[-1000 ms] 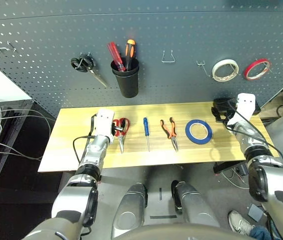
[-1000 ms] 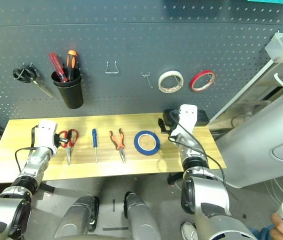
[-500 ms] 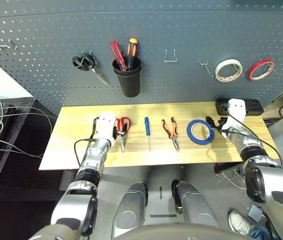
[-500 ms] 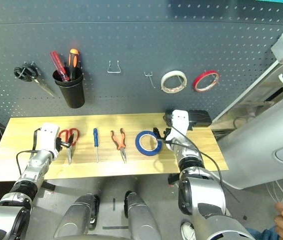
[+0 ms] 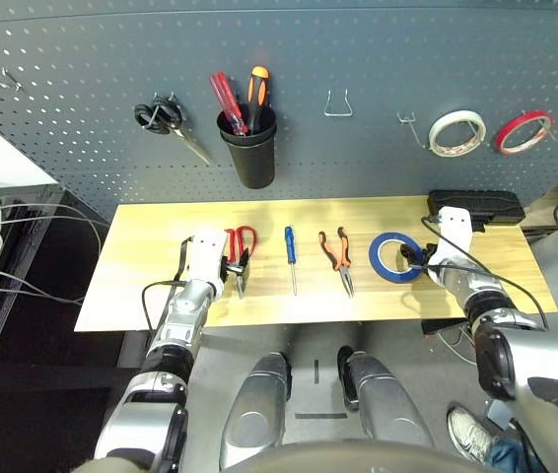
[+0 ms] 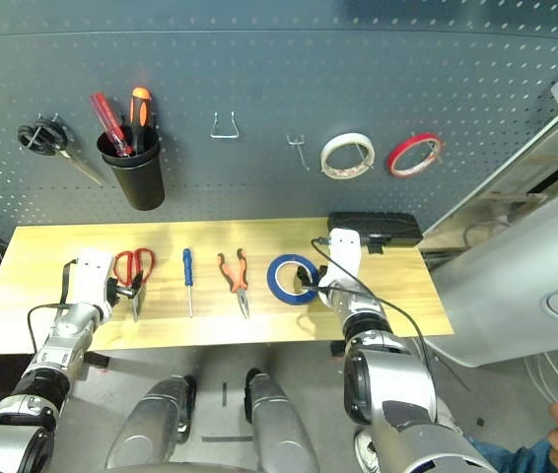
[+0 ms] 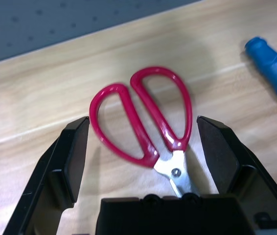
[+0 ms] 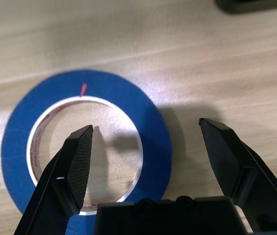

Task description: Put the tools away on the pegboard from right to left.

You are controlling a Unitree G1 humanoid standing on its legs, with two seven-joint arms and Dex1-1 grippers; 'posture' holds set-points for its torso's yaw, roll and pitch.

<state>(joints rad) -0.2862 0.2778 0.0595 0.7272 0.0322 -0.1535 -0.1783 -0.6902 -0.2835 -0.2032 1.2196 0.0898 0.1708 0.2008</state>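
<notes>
My right gripper's fingers are around the blue rim, with one inside the hole of the tape ring. They would hold the tape ring if they closed now, so I should close.
Four tools lie in a row on the wooden table (image 5: 131,296): red-handled scissors (image 5: 240,244), a blue screwdriver (image 5: 290,258), orange-and-black pliers (image 5: 338,258) and a blue tape ring (image 5: 393,256). My left gripper (image 5: 232,266) is open, its fingers on either side of the scissors (image 7: 176,170) handles. My right gripper (image 5: 419,258) is open at the tape ring's right side. In the right wrist view one finger (image 8: 77,161) stands over the hole of the ring (image 8: 153,122) and the other (image 8: 226,156) outside it. The pegboard (image 5: 378,49) rises behind the table.
On the pegboard hang black-handled scissors (image 5: 166,123), a black cup (image 5: 249,158) with screwdrivers, a bare wire hook (image 5: 335,103), a small bare hook (image 5: 407,128), a white tape ring (image 5: 454,132) and a red one (image 5: 523,130). A black box (image 5: 476,209) lies behind my right gripper.
My right gripper has come down and leftwards from beside the black box to the blue tape ring. The left gripper has stayed at the red scissors. The camera has shifted slightly.
</notes>
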